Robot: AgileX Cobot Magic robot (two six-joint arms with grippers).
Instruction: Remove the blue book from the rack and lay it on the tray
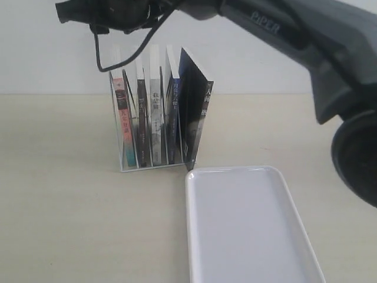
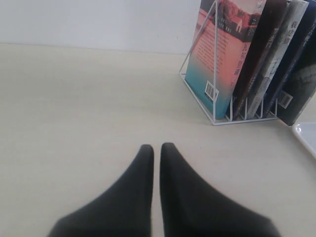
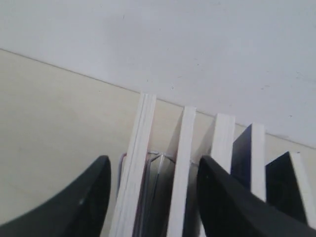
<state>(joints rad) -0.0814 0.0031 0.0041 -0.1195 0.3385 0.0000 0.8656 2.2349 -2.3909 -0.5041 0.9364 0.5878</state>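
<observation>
My right gripper grabs the blue book by its top edge next, to lay it on the white tray.
The blue book stands upright in the rack, fourth from the left, between a grey-spined book and the larger black book. My right gripper hovers open over the rack's left end. In the right wrist view the right gripper straddles the page tops of the two leftmost books, while the blue book stands outside the far finger. The white tray lies in front of the rack to the right, with nothing on it. My left gripper is shut and low over the table, left of the rack.
A pink-and-teal book fills the rack's leftmost slot, with a dark-spined book beside it. The right arm crosses the upper right of the exterior view. A white wall stands close behind the rack. The tray's corner shows beside the rack.
</observation>
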